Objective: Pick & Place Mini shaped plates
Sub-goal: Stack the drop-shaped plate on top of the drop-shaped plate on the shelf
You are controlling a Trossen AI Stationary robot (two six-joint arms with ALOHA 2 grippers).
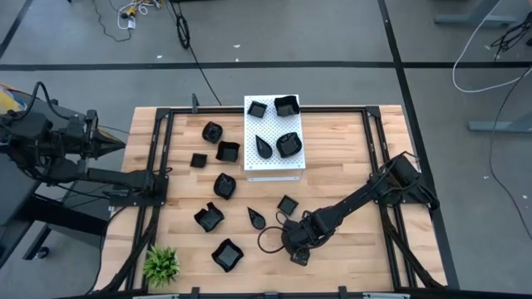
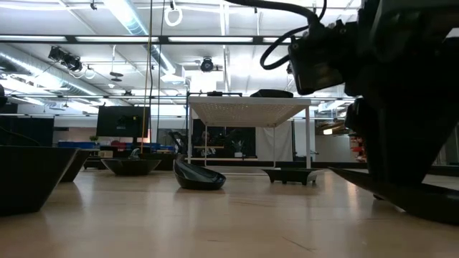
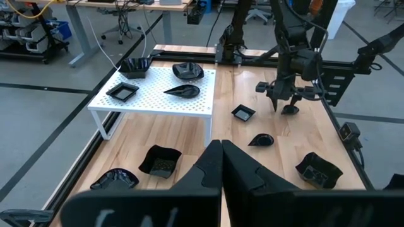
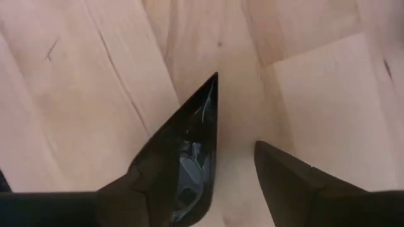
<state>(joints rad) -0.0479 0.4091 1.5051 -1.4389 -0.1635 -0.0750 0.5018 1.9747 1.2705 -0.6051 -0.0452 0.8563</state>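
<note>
My right gripper will next pinch the teardrop plate by its side rim (image 4: 214, 148). The plate will then go on the white board.
Four small glossy black mini plates sit on the white perforated board (image 1: 274, 164). Several more lie on the wooden table, among them a teardrop (image 1: 257, 218) and a square one (image 1: 287, 204). My right gripper (image 1: 298, 254) points steeply down, low over the table near its front edge, fingers open, with bare wood in part of the gap (image 4: 243, 126). A glossy black pointed plate (image 4: 192, 151) shows along one finger. In the low view, a dark plate (image 2: 409, 195) lies beneath that gripper. My left gripper (image 3: 221, 151) is shut and raised beyond the table's left edge (image 1: 121, 143). My right gripper comes at the pointed plate's edge (image 4: 205, 107) from above, pointing steeply down. The plate lies along one finger, with its edge in the gap. I cannot tell whether the finger touches it.
A small green plant (image 1: 161, 264) stands at the near left corner. A square plate (image 1: 226, 255) lies left of the right gripper. Black frame rails (image 1: 158, 166) run along the table's left and right sides. Bare wood (image 1: 357, 249) lies around the right gripper.
</note>
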